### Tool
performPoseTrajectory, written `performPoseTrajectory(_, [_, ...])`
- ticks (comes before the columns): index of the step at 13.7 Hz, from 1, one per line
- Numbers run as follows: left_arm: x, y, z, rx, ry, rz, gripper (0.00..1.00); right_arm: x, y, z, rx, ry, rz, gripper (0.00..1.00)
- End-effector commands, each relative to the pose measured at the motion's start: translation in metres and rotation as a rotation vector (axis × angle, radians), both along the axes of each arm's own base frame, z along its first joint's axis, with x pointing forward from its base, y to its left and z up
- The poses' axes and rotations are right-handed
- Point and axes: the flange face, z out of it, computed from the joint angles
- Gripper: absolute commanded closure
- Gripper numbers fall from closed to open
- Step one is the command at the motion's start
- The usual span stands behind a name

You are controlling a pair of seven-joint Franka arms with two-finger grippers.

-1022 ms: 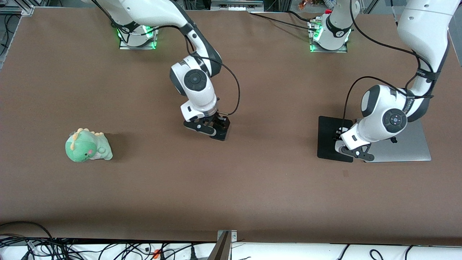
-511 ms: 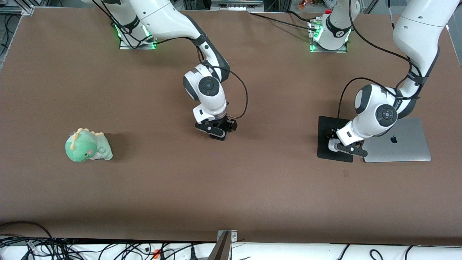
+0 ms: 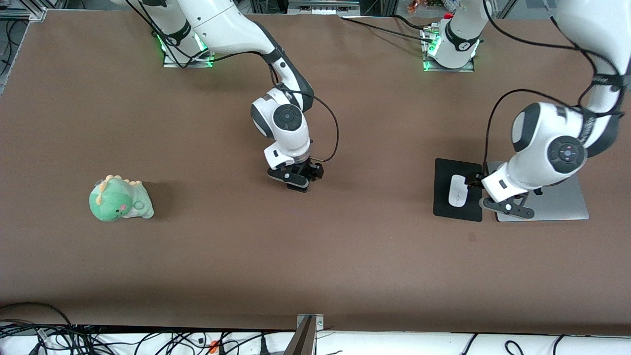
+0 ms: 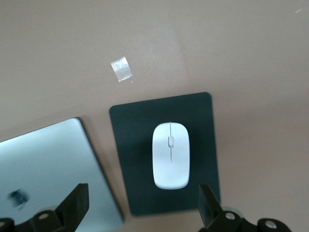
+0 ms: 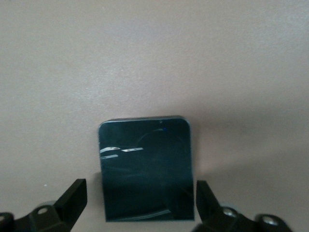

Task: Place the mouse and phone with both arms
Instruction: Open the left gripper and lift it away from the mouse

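Note:
I need to grab the phone by its long side edges next with my right gripper, so the black phone's screen [image 5: 145, 169] stays free while I place it.
The white mouse [image 3: 457, 191] lies on the black mouse pad [image 3: 443, 170] near the left arm's end of the table. My left gripper [image 3: 505, 206] hangs open and empty above the pad's edge by the laptop. In the left wrist view the mouse [image 4: 170, 154] lies on the pad [image 4: 130, 125], ahead of the open left gripper [image 4: 141, 208]. My right gripper [image 3: 295, 178] is low over the table's middle. The black phone [image 5: 147, 169] lies flat on the table between the spread fingers of the open right gripper [image 5: 140, 200]. In the front view the hand mostly hides the phone [image 3: 302, 187].
A closed silver laptop [image 3: 567, 202] lies beside the mouse pad, also in the left wrist view [image 4: 43, 164]. A green plush dinosaur [image 3: 121, 199] sits toward the right arm's end. A small tape patch [image 4: 121, 69] is on the table near the pad.
My left gripper has let go of the mouse on the pad, risen and shifted toward the laptop. My right gripper stayed open and came down toward the phone.

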Motion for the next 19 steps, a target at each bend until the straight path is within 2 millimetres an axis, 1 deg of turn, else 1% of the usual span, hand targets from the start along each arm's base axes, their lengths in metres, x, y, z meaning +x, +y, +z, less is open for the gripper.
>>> performPoseTrajectory(1, [0.015,-0.018,0.069,-0.022,0.04,-0.016,0.0,0.006,0.005,0.013,-0.041,0.001,0.022,0.0])
performPoseTrajectory(2, [0.017,-0.019,0.093,-0.02,0.052,-0.013,0.0,0.007,0.003,0.013,-0.044,0.001,0.015,0.0])
performPoseTrajectory(3, [0.018,-0.019,0.117,-0.016,0.058,-0.01,0.0,0.004,0.006,0.01,-0.045,0.003,0.008,0.0])
performPoseTrajectory(4, [0.017,-0.023,0.137,-0.013,0.062,-0.014,0.0,0.003,0.007,0.006,-0.043,0.005,0.007,0.0])
performPoseTrajectory(5, [0.016,-0.023,0.155,-0.007,0.067,-0.01,0.0,0.003,0.007,0.004,-0.043,0.006,0.005,0.0])
performPoseTrajectory(6, [0.009,-0.039,0.176,-0.002,0.041,-0.03,0.0,0.002,0.007,0.003,-0.043,0.008,0.004,0.0])
performPoseTrajectory(7, [0.0,-0.051,0.195,0.02,0.014,-0.042,0.0,0.002,0.006,-0.003,-0.05,0.012,0.003,0.0])
performPoseTrajectory(8, [-0.007,-0.045,0.214,0.044,-0.019,-0.018,0.0,0.003,0.007,-0.004,-0.043,0.002,0.003,0.0])
performPoseTrajectory(9, [-0.017,-0.04,0.231,0.023,-0.043,0.024,0.0,0.002,0.008,-0.01,-0.044,0.001,0.005,0.0])
performPoseTrajectory(10, [-0.023,-0.03,0.244,-0.023,-0.058,0.08,0.0,-0.001,0.01,-0.012,-0.043,0.001,0.006,0.0])
performPoseTrajectory(11, [-0.032,-0.014,0.254,-0.041,-0.073,0.122,0.0,-0.001,0.01,-0.015,-0.044,0.004,0.001,0.03])
performPoseTrajectory(12, [-0.043,-0.011,0.257,-0.041,-0.096,0.131,0.0,0.0,0.009,-0.015,-0.045,0.003,0.002,0.1])
performPoseTrajectory(13, [-0.053,-0.002,0.258,-0.042,-0.127,0.147,0.0,0.0,0.009,-0.013,-0.044,0.001,0.008,0.19])
performPoseTrajectory(14, [-0.064,-0.002,0.259,-0.047,-0.157,0.149,0.0,0.002,0.008,-0.008,-0.041,-0.004,0.019,0.29])
performPoseTrajectory(15, [-0.076,0.0,0.26,-0.048,-0.179,0.16,0.0,0.005,0.006,-0.005,-0.046,-0.005,0.029,0.37])
performPoseTrajectory(16, [-0.083,0.0,0.264,-0.051,-0.19,0.2,0.0,0.012,-0.001,0.005,-0.051,-0.003,0.046,0.43])
performPoseTrajectory(17, [-0.085,-0.003,0.267,-0.05,-0.197,0.249,0.0,0.017,-0.01,0.011,-0.07,0.016,0.072,0.44])
performPoseTrajectory(18, [-0.088,-0.003,0.271,-0.047,-0.199,0.258,0.0,0.025,-0.02,0.028,-0.081,0.025,0.102,0.44])
performPoseTrajectory(19, [-0.089,-0.003,0.275,-0.043,-0.208,0.255,0.0,0.036,-0.04,0.038,-0.107,0.054,0.135,0.44])
